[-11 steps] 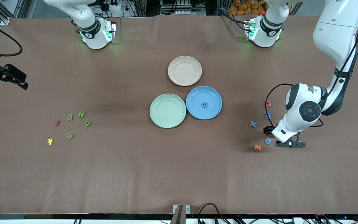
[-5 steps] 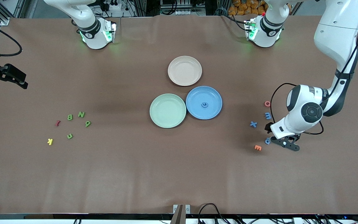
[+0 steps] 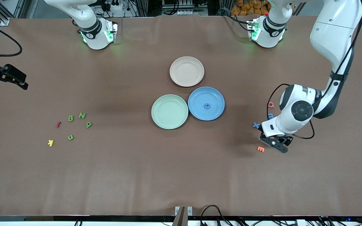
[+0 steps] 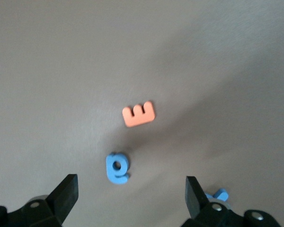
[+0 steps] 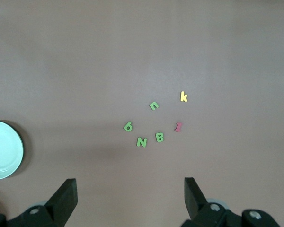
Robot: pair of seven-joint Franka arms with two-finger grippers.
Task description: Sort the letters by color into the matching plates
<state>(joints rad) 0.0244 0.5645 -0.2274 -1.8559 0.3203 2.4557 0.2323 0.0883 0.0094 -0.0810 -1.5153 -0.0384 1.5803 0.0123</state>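
The small blue letter needs to go onto the blue plate, so my left gripper should grab it by its round loop (image 4: 117, 165) next.
My left gripper (image 3: 273, 143) hangs open low over the table near the left arm's end. In the left wrist view a small blue letter (image 4: 117, 168) lies just ahead of the gap between its open fingers (image 4: 131, 201); the front view hides that letter under the hand. A blue x (image 3: 256, 125) and a blue m (image 3: 271, 115) lie beside it. One blue letter (image 3: 206, 106) lies in the blue plate (image 3: 218, 98). The mint green plate (image 3: 169, 111) holds nothing. Several green letters (image 3: 82, 115) lie near the right arm's end. My right gripper (image 3: 23, 82) waits open, high up (image 5: 131, 203).
An orange E (image 3: 260, 149) lies close to my left gripper, nearer the front camera, and shows in the left wrist view (image 4: 139, 114). A pink letter (image 3: 271, 104) lies by the blue m. A beige plate (image 3: 187, 71) lies close to the blue one. A red (image 3: 58, 124) and a yellow letter (image 3: 51, 143) lie among the green ones.
My left gripper has turned and shifted toward the plates, so that it now covers the blue letter next to the orange E. The right arm has not moved.
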